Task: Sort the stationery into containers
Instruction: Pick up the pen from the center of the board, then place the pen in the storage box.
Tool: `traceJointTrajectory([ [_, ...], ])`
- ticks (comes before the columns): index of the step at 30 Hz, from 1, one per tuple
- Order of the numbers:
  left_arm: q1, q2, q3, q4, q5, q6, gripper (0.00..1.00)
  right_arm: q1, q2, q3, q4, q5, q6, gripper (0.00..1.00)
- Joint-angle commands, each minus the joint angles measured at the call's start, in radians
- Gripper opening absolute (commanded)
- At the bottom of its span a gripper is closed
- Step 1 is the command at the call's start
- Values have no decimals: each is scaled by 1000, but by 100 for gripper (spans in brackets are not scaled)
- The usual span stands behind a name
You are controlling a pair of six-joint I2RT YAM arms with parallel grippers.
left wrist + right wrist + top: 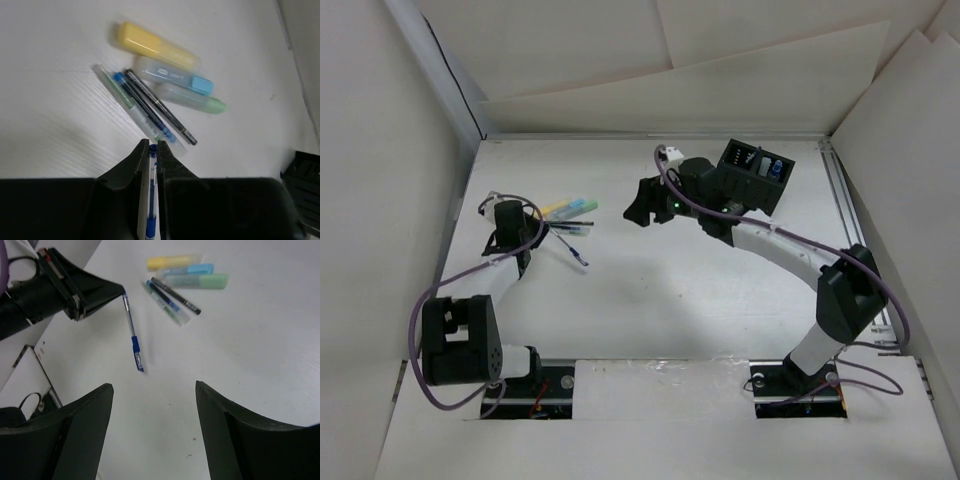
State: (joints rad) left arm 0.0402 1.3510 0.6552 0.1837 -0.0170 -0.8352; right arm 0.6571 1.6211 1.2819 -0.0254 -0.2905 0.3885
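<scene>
The pen's banded end should stay free for the container, so my right gripper next needs to grab the clear blue pen [132, 335] by the pen's end away from its blue band.
My left gripper [154, 146] is shut on a clear blue pen [151, 195], which runs back between its fingers. The right wrist view shows that pen [132, 335] hanging out of the left gripper [117, 292] above the table. The remaining stationery lies just beyond it: a yellow highlighter [155, 45], a blue-capped one [172, 75], a green-capped one [190, 97], a black pen [160, 107] and thin clear pens [135, 100]. My right gripper [154, 386] is open and holds nothing, hovering mid-table [642, 205]. The black container [752, 175] stands at the back right, behind the right arm.
White walls enclose the table on three sides. A metal rail [850, 210] runs along the right edge. The right arm's wrist and cable [790, 240] stretch across the right half of the table. Part of the right gripper shows at the left wrist view's right edge.
</scene>
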Motion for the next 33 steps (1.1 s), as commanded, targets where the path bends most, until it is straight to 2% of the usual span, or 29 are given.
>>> traceJointTrajectory([
  [1, 0, -62, -58, 157, 100, 45, 0, 56, 26, 37, 38, -44, 0, 73],
  [8, 0, -63, -123, 335, 310, 114, 0, 85, 99, 37, 130, -133, 19, 71],
  [10, -10, -53, -144, 371, 366, 126, 0, 85, 134, 37, 183, -156, 29, 65],
  [12, -57, -41, -144, 404, 376, 137, 0, 95, 166, 37, 211, -168, 39, 64],
  [13, -74, -32, -144, 404, 390, 146, 0, 95, 177, 37, 222, -168, 39, 60],
  [16, -127, -32, -125, 415, 410, 168, 0, 95, 206, 59, 232, -168, 49, 59],
  [20, -128, -32, -124, 460, 482, 159, 0, 95, 244, 80, 242, -159, 49, 63],
  [25, -128, -13, -144, 542, 572, 124, 0, 95, 269, 91, 242, -125, 58, 63],
  [33, -128, 16, -163, 628, 644, 82, 0, 95, 321, 102, 280, -147, 67, 57],
])
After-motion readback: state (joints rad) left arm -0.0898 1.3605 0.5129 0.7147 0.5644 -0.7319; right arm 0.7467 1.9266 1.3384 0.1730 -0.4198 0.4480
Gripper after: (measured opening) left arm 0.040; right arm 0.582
